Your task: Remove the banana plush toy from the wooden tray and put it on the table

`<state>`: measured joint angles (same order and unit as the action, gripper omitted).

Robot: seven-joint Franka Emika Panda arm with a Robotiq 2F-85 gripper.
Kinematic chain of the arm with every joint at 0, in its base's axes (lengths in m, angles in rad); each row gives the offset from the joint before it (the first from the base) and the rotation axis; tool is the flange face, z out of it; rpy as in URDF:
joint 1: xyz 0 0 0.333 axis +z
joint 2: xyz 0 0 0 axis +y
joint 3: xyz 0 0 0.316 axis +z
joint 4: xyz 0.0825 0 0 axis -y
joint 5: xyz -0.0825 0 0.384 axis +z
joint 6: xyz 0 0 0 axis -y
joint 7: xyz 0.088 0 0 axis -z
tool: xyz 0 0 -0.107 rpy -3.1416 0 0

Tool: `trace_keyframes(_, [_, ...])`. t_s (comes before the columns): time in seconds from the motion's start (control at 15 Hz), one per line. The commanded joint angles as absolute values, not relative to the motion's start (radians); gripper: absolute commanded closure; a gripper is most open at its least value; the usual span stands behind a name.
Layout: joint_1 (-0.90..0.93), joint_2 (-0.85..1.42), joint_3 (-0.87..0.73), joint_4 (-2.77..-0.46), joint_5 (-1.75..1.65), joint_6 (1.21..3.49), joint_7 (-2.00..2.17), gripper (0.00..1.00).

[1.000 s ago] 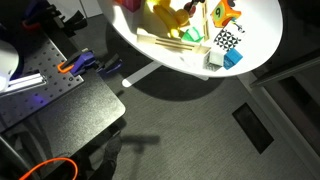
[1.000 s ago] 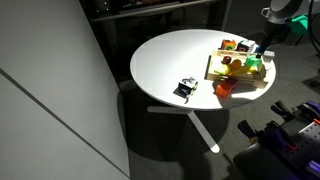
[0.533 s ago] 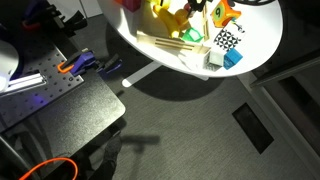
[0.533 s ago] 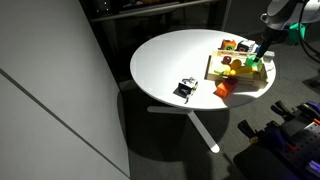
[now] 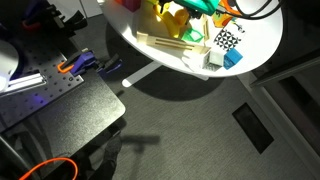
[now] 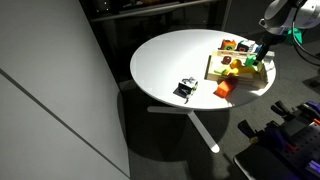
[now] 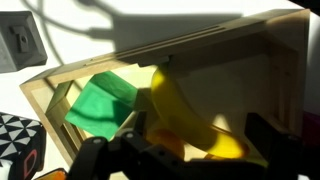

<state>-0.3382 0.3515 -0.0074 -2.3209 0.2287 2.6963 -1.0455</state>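
My open fingers are on either side of the banana [image 7: 196, 127] but end above the banana, so it is too early to close. My gripper lowers, then closes on the banana.
In the wrist view the pale-yellow banana plush toy [image 7: 180, 105] lies in the wooden tray [image 7: 270, 60], beside a green toy [image 7: 100, 100]. My gripper [image 7: 200, 140] is open, low over the tray, with one finger on each side of the banana's lower end. In both exterior views the gripper [image 6: 262, 52] [image 5: 203, 6] hangs over the tray [image 6: 214, 70] [image 5: 160, 42] at the edge of the round white table [image 6: 170, 55]. The banana can be picked out there among the toys in the tray.
A black-and-white checkered cube [image 5: 227, 40] and a blue block [image 5: 233, 58] stand by the tray. A small black-and-white object [image 6: 185, 90] and a red-orange toy [image 6: 222, 88] lie on the table. A dark perforated bench [image 5: 60, 100] stands beside the table.
The gripper has come down over the tray and now reaches further in among the toys. The toys have not visibly moved.
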Motion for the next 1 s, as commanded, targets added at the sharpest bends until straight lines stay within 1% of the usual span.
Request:
trace_keyframes(0.0, [-0.362, 0.410, 0.013, -2.274, 0.233, 2.728, -1.077, 0.00])
trace_keyframes(0.93, [-0.373, 0.538, 0.058, -2.200, 0.200, 2.767, -1.049, 0.00])
